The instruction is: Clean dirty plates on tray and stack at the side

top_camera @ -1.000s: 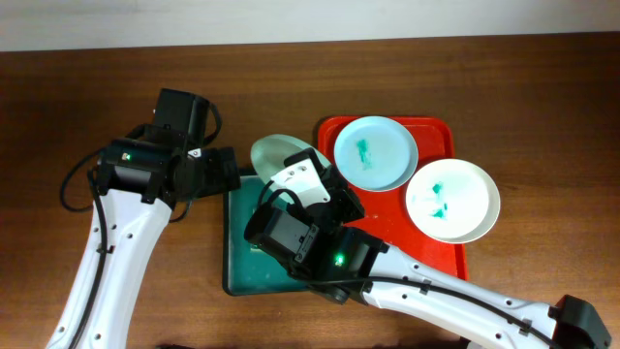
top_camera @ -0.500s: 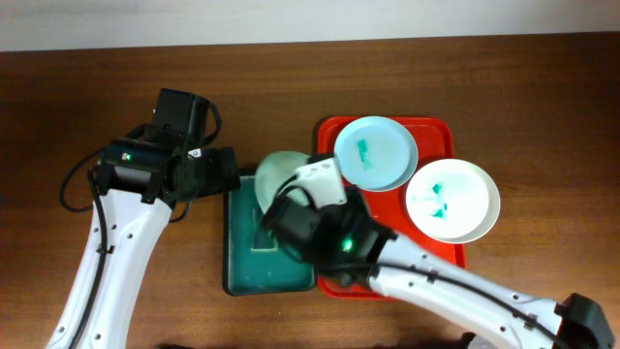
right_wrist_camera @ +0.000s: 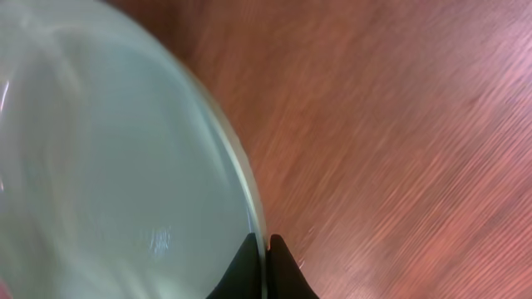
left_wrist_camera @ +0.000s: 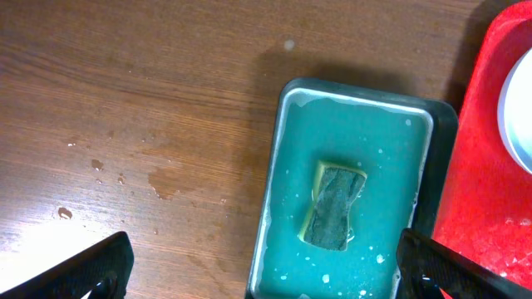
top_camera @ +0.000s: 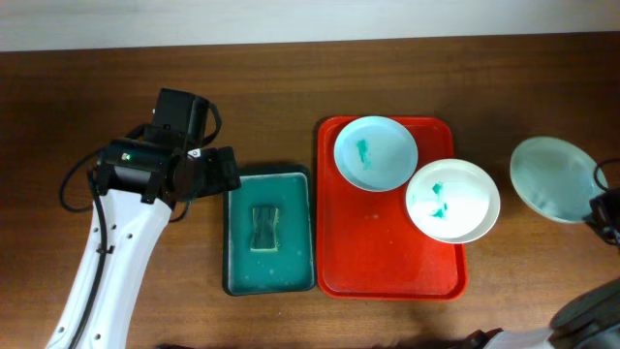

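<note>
My right gripper holds the clean mint plate's rim [right_wrist_camera: 234, 154] above the wooden tabletop, so I need to lower the plate before my fingers let it go.
The red tray [top_camera: 387, 262] holds two plates with teal smears: a pale mint one [top_camera: 376, 152] at its back and a white one [top_camera: 452, 200] over its right rim. A third, clean mint plate [top_camera: 554, 179] is at the far right, over the bare wood. My right gripper [top_camera: 603, 211] is shut on its rim; in the right wrist view the fingertips [right_wrist_camera: 266, 249] pinch the plate's edge [right_wrist_camera: 125, 166]. My left gripper [left_wrist_camera: 266, 266] is open and empty above the green tray [left_wrist_camera: 428, 124].
A dark green tray [top_camera: 235, 242] with teal water and a sponge [top_camera: 265, 229] stands left of the red tray. The sponge also shows in the left wrist view [left_wrist_camera: 334, 206]. Water drops lie on the wood [left_wrist_camera: 162, 183] left of it.
My right arm has swung from over the green tray to the far right, carrying the mint plate with it. The sponge is now uncovered. The left arm has not moved.
</note>
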Robot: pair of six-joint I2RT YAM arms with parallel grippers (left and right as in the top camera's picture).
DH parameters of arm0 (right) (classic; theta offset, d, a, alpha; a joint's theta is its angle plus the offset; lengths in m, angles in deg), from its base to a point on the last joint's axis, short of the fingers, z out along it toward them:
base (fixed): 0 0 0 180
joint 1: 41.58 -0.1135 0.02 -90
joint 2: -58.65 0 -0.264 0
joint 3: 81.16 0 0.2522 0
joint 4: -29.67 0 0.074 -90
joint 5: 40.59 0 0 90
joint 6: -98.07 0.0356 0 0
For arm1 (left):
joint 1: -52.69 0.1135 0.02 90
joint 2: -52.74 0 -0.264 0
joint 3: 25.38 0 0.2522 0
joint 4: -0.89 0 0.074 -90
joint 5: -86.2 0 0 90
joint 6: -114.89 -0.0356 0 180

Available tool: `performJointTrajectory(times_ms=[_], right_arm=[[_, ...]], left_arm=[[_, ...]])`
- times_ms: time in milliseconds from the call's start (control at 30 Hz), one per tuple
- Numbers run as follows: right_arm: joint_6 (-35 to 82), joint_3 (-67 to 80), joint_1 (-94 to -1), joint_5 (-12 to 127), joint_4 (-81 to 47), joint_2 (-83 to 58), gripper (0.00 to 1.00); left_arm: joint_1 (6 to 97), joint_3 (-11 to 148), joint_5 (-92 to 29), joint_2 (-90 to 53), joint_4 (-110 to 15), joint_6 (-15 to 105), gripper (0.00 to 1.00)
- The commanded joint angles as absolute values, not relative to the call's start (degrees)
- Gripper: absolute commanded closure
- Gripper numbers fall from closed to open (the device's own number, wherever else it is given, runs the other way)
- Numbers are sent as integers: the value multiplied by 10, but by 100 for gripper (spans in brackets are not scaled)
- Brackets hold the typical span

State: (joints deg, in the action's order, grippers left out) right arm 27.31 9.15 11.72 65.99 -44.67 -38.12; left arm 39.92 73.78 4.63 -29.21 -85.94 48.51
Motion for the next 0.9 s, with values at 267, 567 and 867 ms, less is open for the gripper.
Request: performJointTrajectory(times_ms=[267, 567, 867], right_arm=[[300, 82, -18, 500, -431, -464, 59], [121, -15, -200, 569, -429, -337, 51], [149, -144, -254, 517, -257, -344, 86]], left_arm=[[401, 743, 52, -288, -859, 484, 1], [401, 743, 52, -288, -859, 484, 1], [401, 743, 53, -288, -859, 484, 1]])
